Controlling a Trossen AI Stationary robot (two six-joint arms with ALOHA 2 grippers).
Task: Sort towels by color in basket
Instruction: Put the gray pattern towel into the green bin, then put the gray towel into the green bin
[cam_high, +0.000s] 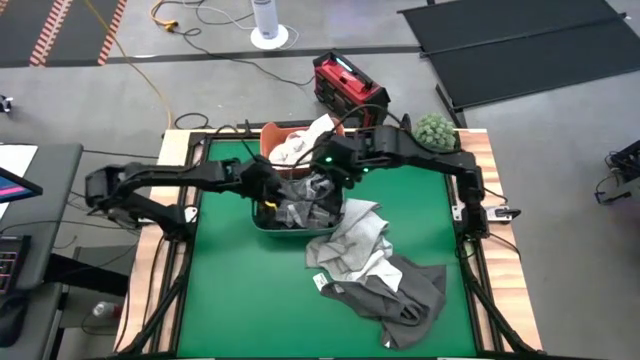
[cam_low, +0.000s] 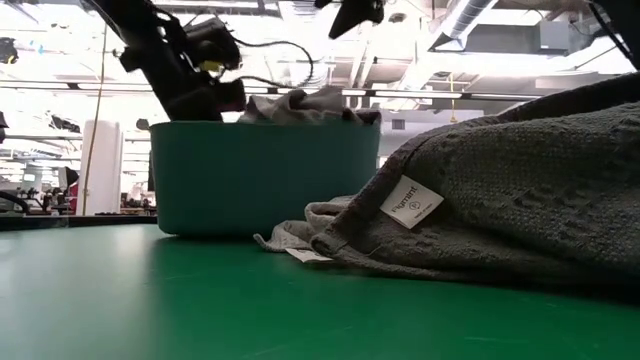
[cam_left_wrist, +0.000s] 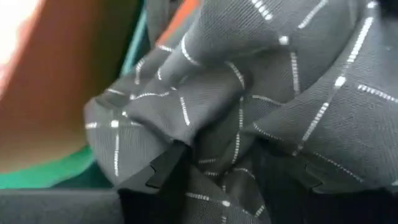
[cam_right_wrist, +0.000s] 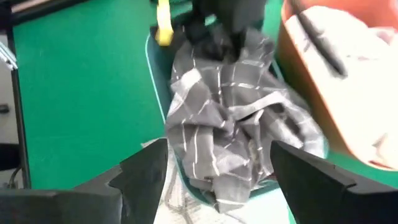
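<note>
I will next pick up the dark grey towel by its bunched middle (cam_high: 400, 302) with my right gripper, to sort the towel into the teal tub.
A grey-checked towel (cam_high: 300, 205) lies bunched in the teal tub (cam_high: 262, 222); it also fills the teal tub in the right wrist view (cam_right_wrist: 233, 130). White towels (cam_high: 300, 145) lie in the orange tub (cam_high: 272, 132) behind it. A light grey towel (cam_high: 352, 240) and a dark grey towel (cam_high: 400, 295) lie heaped on the table beside the teal tub. My left gripper (cam_right_wrist: 219, 34) is down in the teal tub, open on the checked towel. My right gripper (cam_right_wrist: 217, 177) hovers open above the same tub, touching nothing. My left gripper has a bunched fold of the grey-checked towel (cam_left_wrist: 230, 143) lying loose between its two parted fingers (cam_left_wrist: 163, 171). It comes from above, pointing down into the teal tub's far-left part (cam_right_wrist: 214, 46). The rest of the towel lies slack in the tub.
A fuzzy green ball (cam_high: 435, 128) sits at the table's far right corner. The dark grey towel with its white label (cam_low: 410, 203) fills the low view's right side. A red case (cam_high: 345, 85) stands on the floor beyond the table. Bare green table (cam_high: 230, 290) lies at the near left.
</note>
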